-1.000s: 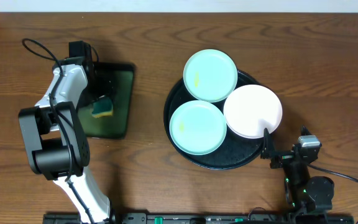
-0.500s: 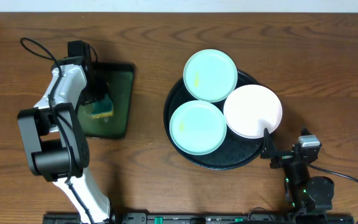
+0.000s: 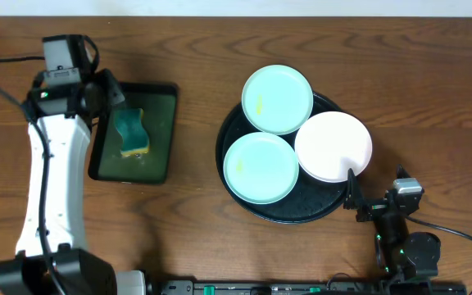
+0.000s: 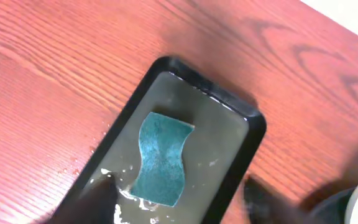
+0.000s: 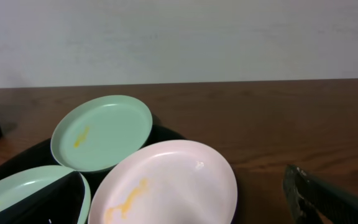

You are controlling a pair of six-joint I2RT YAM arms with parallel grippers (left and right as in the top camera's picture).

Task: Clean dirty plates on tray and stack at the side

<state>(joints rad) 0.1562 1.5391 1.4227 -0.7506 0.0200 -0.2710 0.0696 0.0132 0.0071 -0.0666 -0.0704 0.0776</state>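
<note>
I should clean dirty plates with the teal sponge's bottom and flared end, so my left gripper needs to grab the sponge next from above across its narrow middle (image 3: 131, 131) (image 4: 161, 158) and leave those parts free.
Three plates lie on the round black tray (image 3: 236, 197). A mint plate (image 3: 277, 98) with a yellow smear sits at the back, also in the right wrist view (image 5: 102, 132). A second mint plate (image 3: 260, 167) sits at the front left. A white plate (image 3: 333, 146) with a yellowish smear sits at the right, also in the right wrist view (image 5: 166, 186). My left gripper (image 4: 179, 202) is open and empty above a teal sponge (image 4: 160, 158); it also shows overhead (image 3: 109, 90). My right gripper (image 3: 371, 190) is open and empty, just in front of the white plate.
The sponge (image 3: 129, 133) lies in shallow soapy water in a dark green rectangular tray (image 3: 158, 123) at the left. Bare wooden table (image 3: 195, 229) separates the two trays. The right arm's base (image 3: 408, 254) stands at the front right.
My left arm has risen and swung back from the green tray. The sponge, earlier tilted by the gripper, now lies flat and uncovered, teal side up. The right arm has not moved.
</note>
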